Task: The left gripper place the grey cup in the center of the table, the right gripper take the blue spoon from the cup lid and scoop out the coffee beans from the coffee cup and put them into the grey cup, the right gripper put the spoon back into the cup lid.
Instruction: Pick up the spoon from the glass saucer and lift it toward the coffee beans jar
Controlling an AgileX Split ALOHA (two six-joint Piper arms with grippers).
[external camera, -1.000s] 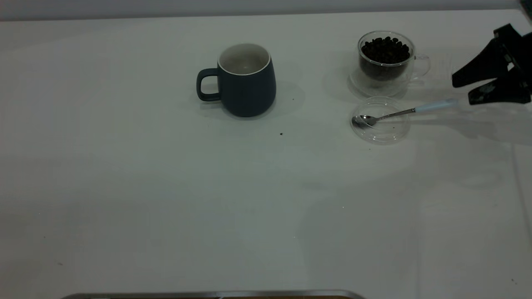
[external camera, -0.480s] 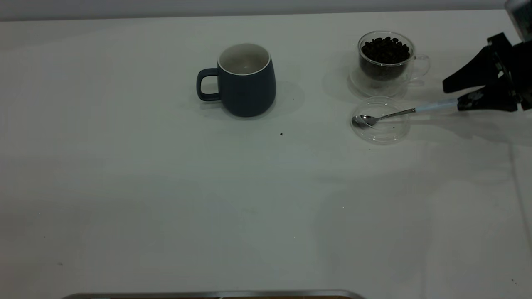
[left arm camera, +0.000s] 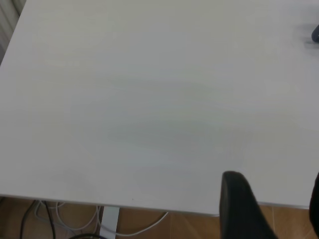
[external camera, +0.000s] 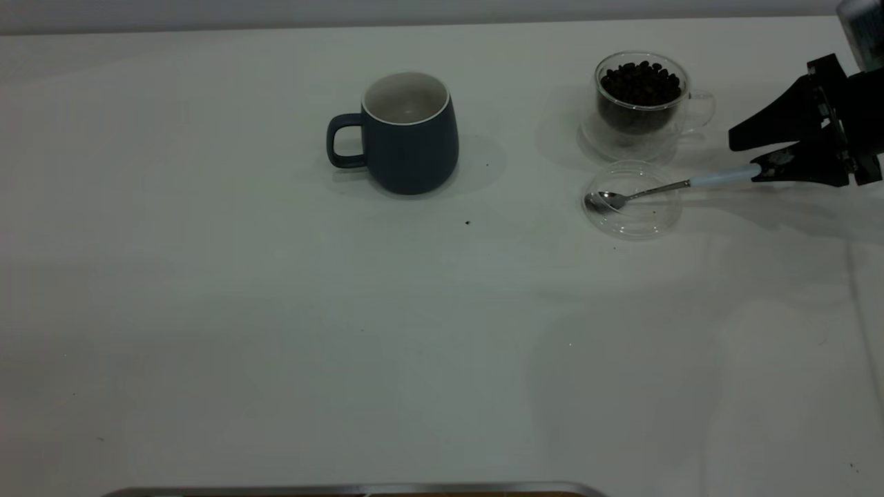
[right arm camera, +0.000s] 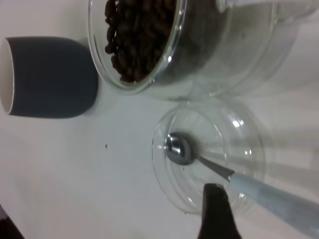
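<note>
Most of the handle (external camera: 717,177) is still ahead of the fingers, so my right gripper next moves toward its bowl (external camera: 607,201) before it closes on the blue spoon.
The grey cup (external camera: 409,134) stands upright in the middle of the table, handle to the left; it also shows in the right wrist view (right arm camera: 47,77). The glass coffee cup (external camera: 641,96) full of beans stands at the back right. In front of it lies the clear cup lid (external camera: 632,200) with the blue-handled spoon (external camera: 666,187), bowl in the lid and handle pointing right. My right gripper (external camera: 746,157) is open at the handle's end, its lower finger touching or just over the blue tip. In the right wrist view one finger (right arm camera: 215,214) sits beside the handle (right arm camera: 269,196). My left gripper (left arm camera: 276,209) is open over the table edge.
A small dark speck (external camera: 467,222) lies on the white table (external camera: 276,310) in front of the grey cup. A metal rim (external camera: 359,489) runs along the near edge. Cables (left arm camera: 75,221) hang below the table edge in the left wrist view.
My right gripper has moved left and slightly down, from beside the spoon's handle end to straddling its blue tip. The spoon, lid and cups have not moved.
</note>
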